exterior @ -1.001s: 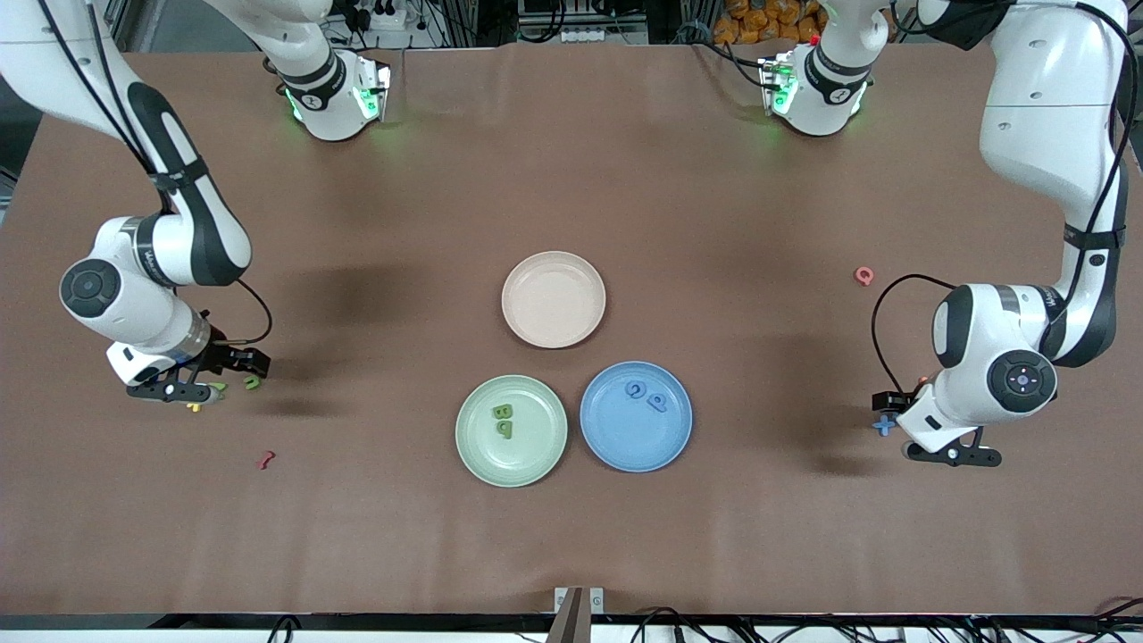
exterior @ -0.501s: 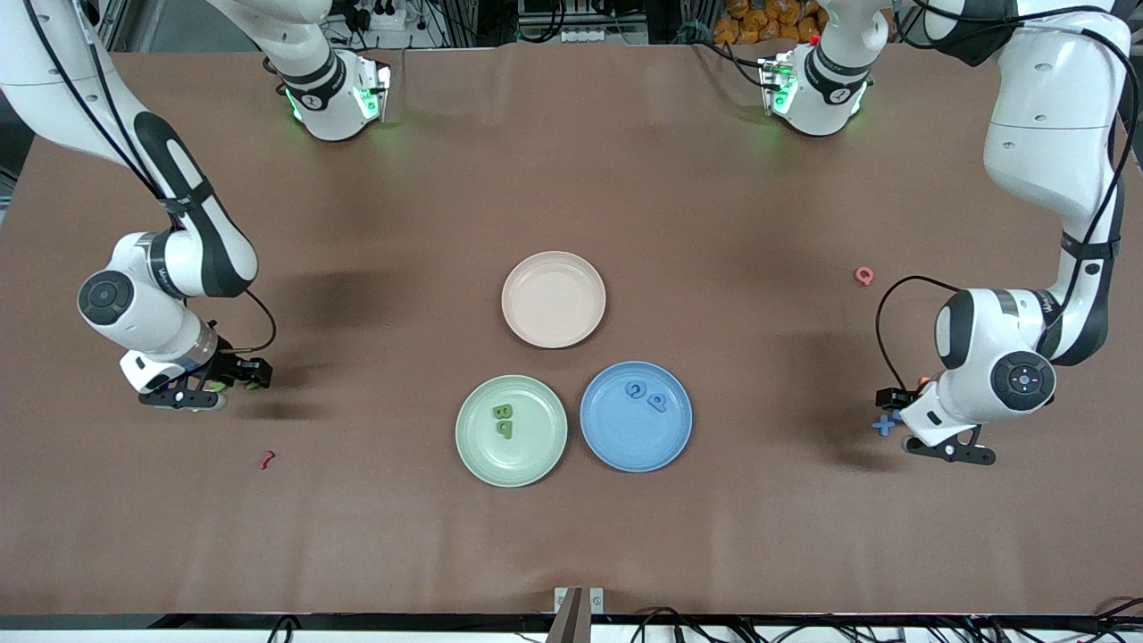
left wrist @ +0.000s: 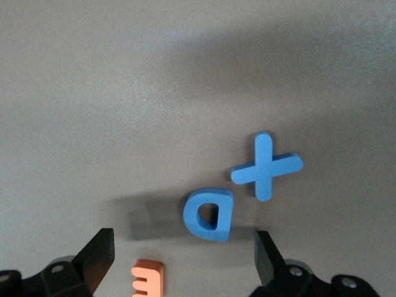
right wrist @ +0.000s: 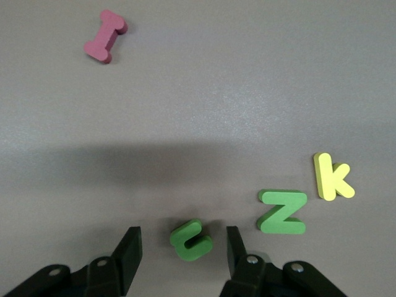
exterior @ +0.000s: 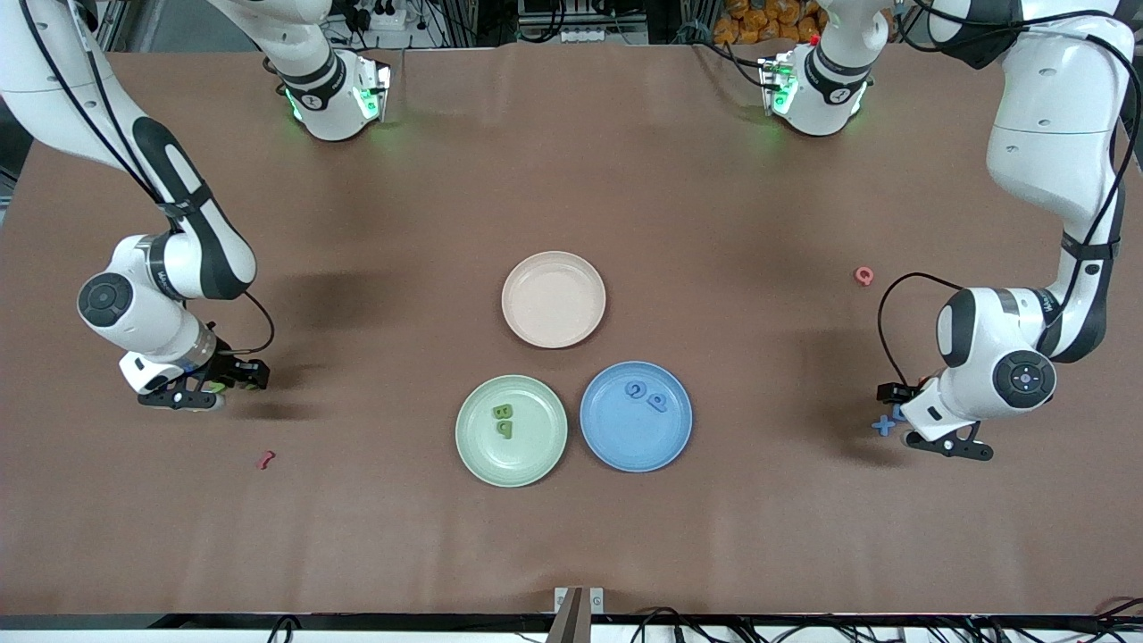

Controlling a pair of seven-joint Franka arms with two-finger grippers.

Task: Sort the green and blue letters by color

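The blue D (left wrist: 223, 213) sits between my fingers, level with their ends in the left wrist view, so it is now time for my left gripper to close on the D.
In the right wrist view my right gripper (right wrist: 182, 249) is open, low over the table, with its fingers on either side of the green U (right wrist: 190, 240). The green N (right wrist: 283, 212) lies beside it. In the left wrist view my left gripper (left wrist: 182, 257) is open over the blue D (left wrist: 209, 214), and the blue X (left wrist: 266, 167) lies beside the D. In the front view the green plate (exterior: 473, 455) holds the green B (exterior: 502, 412) and green P (exterior: 506, 430). The blue plate (exterior: 625, 451) holds two blue letters (exterior: 646, 396). The right gripper (exterior: 246, 375) and left gripper (exterior: 897, 406) are at the table's two ends.
A yellow K (right wrist: 333, 176) lies beside the green N, and a pink I (right wrist: 106, 44) lies farther off. An orange E (left wrist: 147, 279) lies between the left gripper's fingers. An empty pink plate (exterior: 554, 299) stands mid-table, and a pink Q (exterior: 863, 275) lies near the left arm.
My right gripper has shifted over the green U and now straddles it. My left gripper has moved slightly over the blue D.
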